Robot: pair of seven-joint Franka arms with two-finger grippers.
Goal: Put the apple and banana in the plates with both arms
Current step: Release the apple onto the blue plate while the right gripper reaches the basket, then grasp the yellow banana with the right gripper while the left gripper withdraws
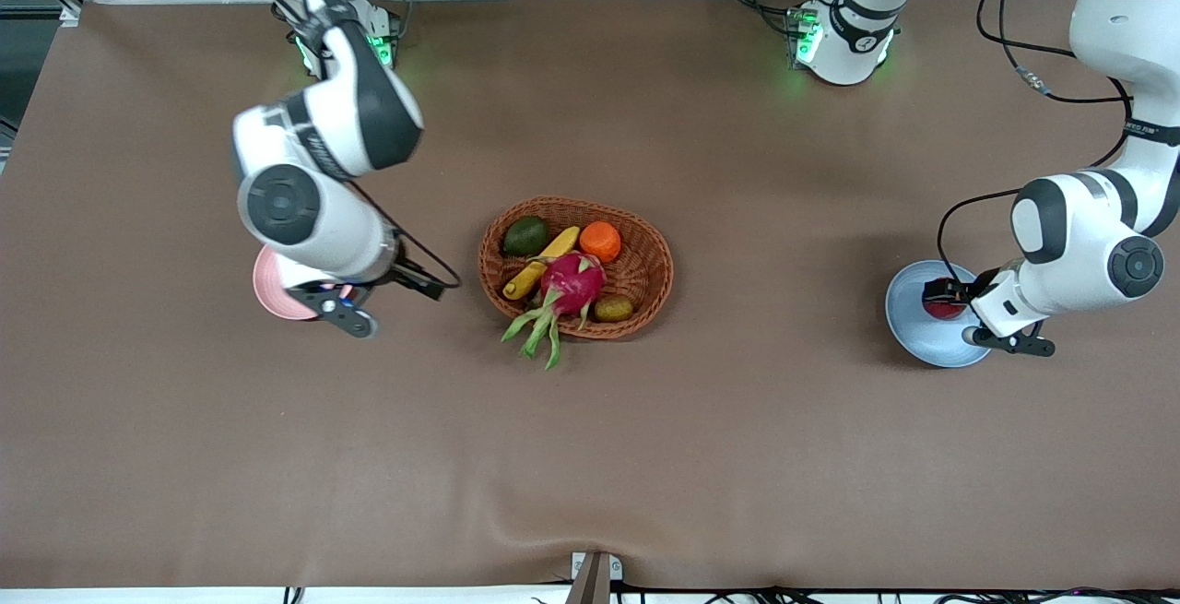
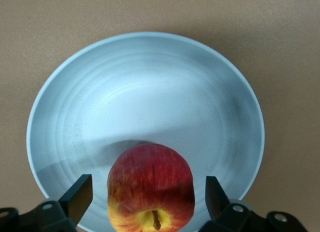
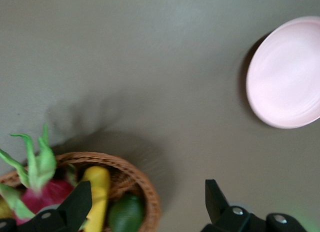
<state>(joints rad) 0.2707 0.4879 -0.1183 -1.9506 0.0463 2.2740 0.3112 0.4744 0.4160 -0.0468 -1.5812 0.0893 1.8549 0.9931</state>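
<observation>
My right gripper will grab the banana next by its thick yellow body (image 1: 539, 267), and then the banana goes in the pale pink plate (image 1: 267, 283).
The red apple (image 1: 938, 307) lies in the pale blue plate (image 1: 922, 337) at the left arm's end of the table. My left gripper (image 1: 954, 296) is low over that plate. In the left wrist view its open fingers (image 2: 80, 192) stand either side of the apple (image 2: 150, 182) with a gap on each side, over the blue plate (image 2: 150, 87). The yellow banana (image 1: 539, 263) lies in the wicker basket (image 1: 650, 258), partly under a dragon fruit. My right gripper (image 1: 327, 298) is open and empty over the table between the pale pink plate (image 1: 267, 283) and the basket. The right wrist view shows the banana (image 3: 97, 192) and the pink plate (image 3: 285, 77).
The basket also holds a pink dragon fruit (image 1: 572, 283), an orange fruit (image 1: 600, 241), a dark green fruit (image 1: 525, 235) and a small brownish fruit (image 1: 613, 309). The right arm's wrist hangs over the table near the pink plate.
</observation>
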